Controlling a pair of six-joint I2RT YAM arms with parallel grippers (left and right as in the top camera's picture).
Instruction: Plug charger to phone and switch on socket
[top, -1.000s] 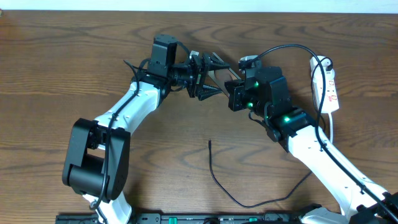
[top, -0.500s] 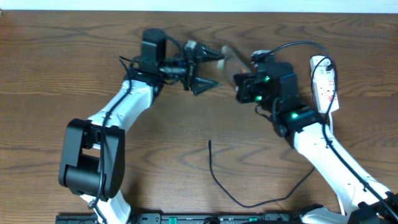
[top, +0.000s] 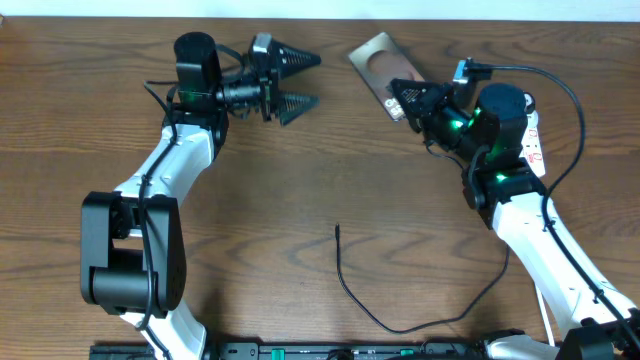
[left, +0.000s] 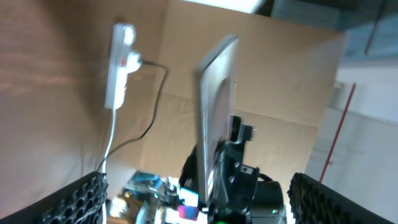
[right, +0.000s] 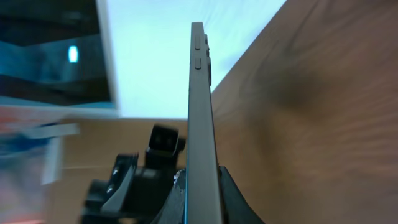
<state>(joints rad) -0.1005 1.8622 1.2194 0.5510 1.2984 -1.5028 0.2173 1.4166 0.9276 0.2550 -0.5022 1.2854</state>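
My left gripper will next grab the phone edge-on near its free back end (top: 371, 51) (left: 217, 60), so the opposite end stays free for plugging in the charger.
My right gripper (top: 408, 98) is shut on the phone (top: 378, 62) and holds it tilted above the table at the back, its brownish oval face up. In the right wrist view the phone (right: 198, 106) stands edge-on between my fingers (right: 202, 196). My left gripper (top: 292, 82) is open and empty, well left of the phone. The left wrist view shows the phone (left: 217, 106) edge-on in the other gripper, and the white socket (left: 118, 68). The socket (top: 537, 152) lies at the right, partly behind my right arm. The charger cable (top: 345, 285) lies loose at the front, tip (top: 337, 230) free.
The wooden table's back edge (top: 320, 18) runs close behind both grippers. The white cord of the socket (left: 111, 137) trails toward the front. A thick black robot cable (top: 560, 80) loops over my right arm.
My left gripper has drawn back to the left, away from the phone. My right gripper has carried the phone to the right and toward the back of the table.
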